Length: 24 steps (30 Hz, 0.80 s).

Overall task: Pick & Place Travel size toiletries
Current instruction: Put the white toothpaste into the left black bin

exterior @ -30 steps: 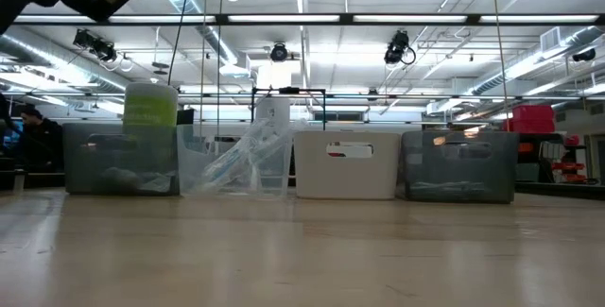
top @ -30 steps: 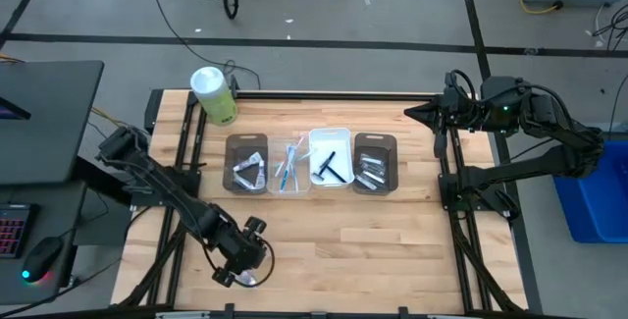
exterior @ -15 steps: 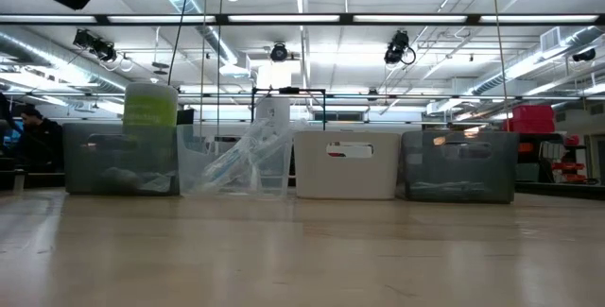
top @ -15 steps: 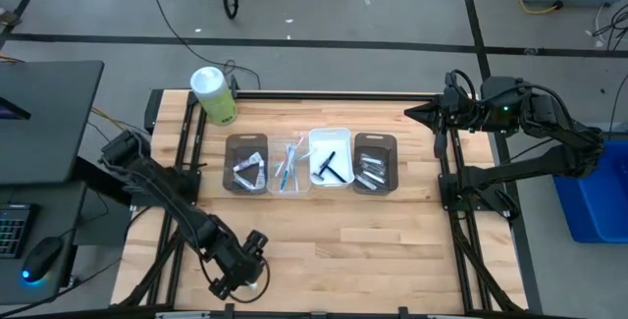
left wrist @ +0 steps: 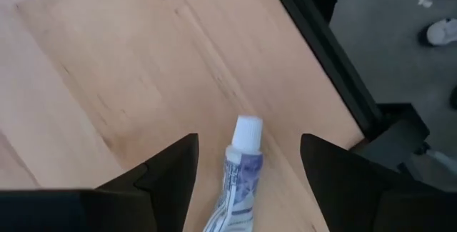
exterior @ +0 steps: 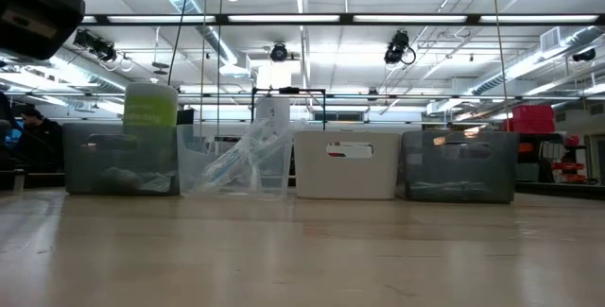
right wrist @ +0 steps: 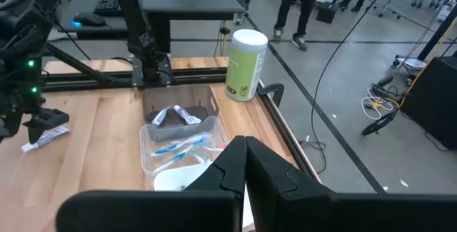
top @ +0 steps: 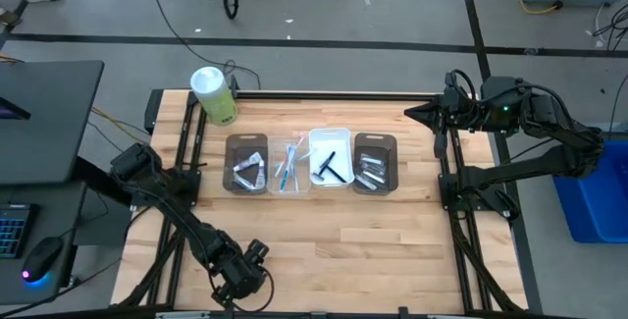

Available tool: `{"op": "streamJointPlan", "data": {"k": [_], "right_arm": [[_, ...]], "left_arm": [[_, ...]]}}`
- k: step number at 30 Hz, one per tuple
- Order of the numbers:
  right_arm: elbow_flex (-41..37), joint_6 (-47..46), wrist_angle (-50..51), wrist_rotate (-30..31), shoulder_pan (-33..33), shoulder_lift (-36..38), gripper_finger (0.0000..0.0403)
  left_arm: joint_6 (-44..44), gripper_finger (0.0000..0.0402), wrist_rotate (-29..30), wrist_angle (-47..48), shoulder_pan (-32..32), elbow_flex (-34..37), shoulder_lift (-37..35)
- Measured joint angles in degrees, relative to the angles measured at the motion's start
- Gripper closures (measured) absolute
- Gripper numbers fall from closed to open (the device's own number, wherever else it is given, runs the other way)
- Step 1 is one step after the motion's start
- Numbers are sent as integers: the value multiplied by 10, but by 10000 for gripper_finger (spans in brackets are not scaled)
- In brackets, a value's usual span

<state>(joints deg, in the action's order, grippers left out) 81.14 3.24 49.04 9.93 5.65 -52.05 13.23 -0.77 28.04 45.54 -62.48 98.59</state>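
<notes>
My left gripper's fingers are above the tube's body and would miss, so they should lower first, then close on the tube.
A mini toothpaste tube, white cap and blue-white body, lies on the wood table near its front left edge; it also shows in the right wrist view. My left gripper hangs over it, open, one finger on each side of the tube without touching it; in the high view my left gripper covers the tube. My right gripper is shut and empty, parked at the table's far right. More toiletries lie in a row of trays.
Four trays stand in a row at mid-table: a dark one with tubes, a clear one with toothbrushes, a white one with black razors, a dark one with silvery tubes. A green-white canister stands far left. People stand beyond the table.
My left gripper has gone toward the table's near edge and now hangs close to the front left rim.
</notes>
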Motion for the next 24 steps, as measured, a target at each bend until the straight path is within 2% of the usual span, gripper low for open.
{"op": "streamJointPlan", "data": {"k": [7,24], "right_arm": [[0,-8,0,0,0,0,389],[0,-8,0,0,0,-1,389]], "left_arm": [[-4,145,13,7,2,0,6],[-1,145,-7,9,9,30,38]]}}
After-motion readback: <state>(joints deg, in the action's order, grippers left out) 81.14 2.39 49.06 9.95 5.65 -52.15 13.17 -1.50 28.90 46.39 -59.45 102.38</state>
